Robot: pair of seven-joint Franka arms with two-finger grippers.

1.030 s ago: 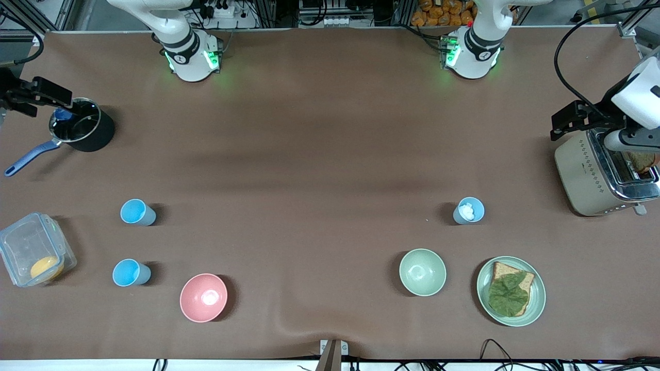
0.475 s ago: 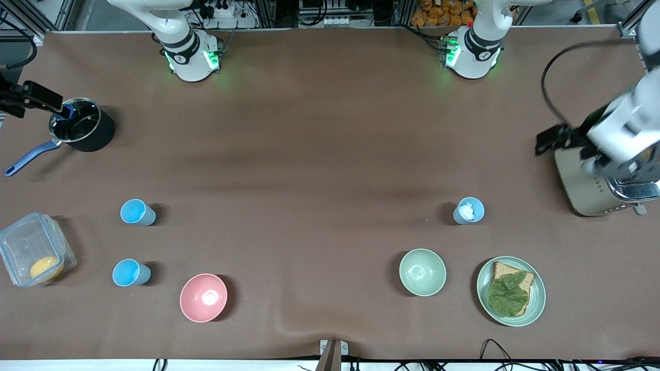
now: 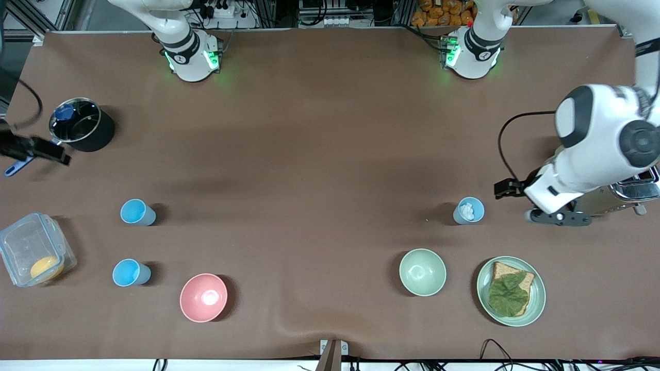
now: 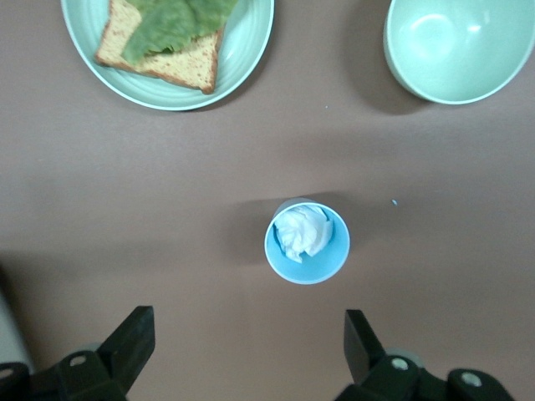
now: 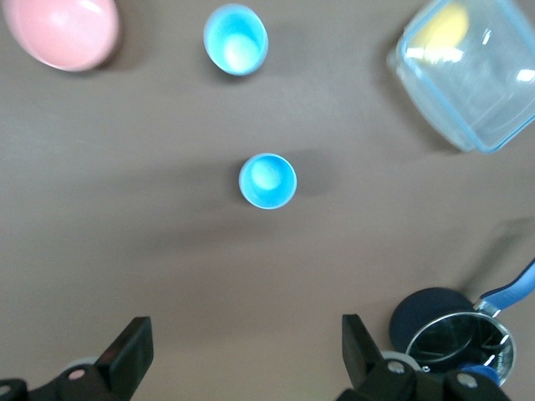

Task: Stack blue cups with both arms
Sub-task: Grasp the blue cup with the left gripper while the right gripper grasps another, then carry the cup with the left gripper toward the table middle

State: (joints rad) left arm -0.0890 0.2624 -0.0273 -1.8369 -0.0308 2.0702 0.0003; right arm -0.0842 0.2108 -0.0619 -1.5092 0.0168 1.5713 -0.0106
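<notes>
My right gripper grabs the blue cup nearest the saucepan by its rim (image 3: 132,200) next, to stack it with the cup holding the white crumpled lump (image 3: 468,211).
Three blue cups stand upright. Two are near the right arm's end: one (image 3: 137,212) (image 5: 267,180) and one nearer the front camera (image 3: 131,272) (image 5: 236,39). A third (image 3: 468,210) (image 4: 307,241), with a white crumpled lump inside, stands toward the left arm's end. My left gripper (image 3: 508,188) (image 4: 249,351) is open and empty in the air, beside the third cup on the toaster's side. My right gripper (image 3: 56,154) (image 5: 247,351) is open and empty, over the table beside the saucepan's handle.
A black saucepan (image 3: 82,131) (image 5: 460,338) with a blue handle stands by the right gripper. Also on the table: a clear box (image 3: 33,247) (image 5: 468,71), a pink bowl (image 3: 203,297) (image 5: 60,32), a green bowl (image 3: 422,272) (image 4: 460,46), a sandwich plate (image 3: 537,304) (image 4: 247,50) and a toaster (image 3: 631,191).
My left arm swung from over the toaster down toward the cup with the white lump. My right gripper moved from over the saucepan toward the front camera. No cup has moved.
</notes>
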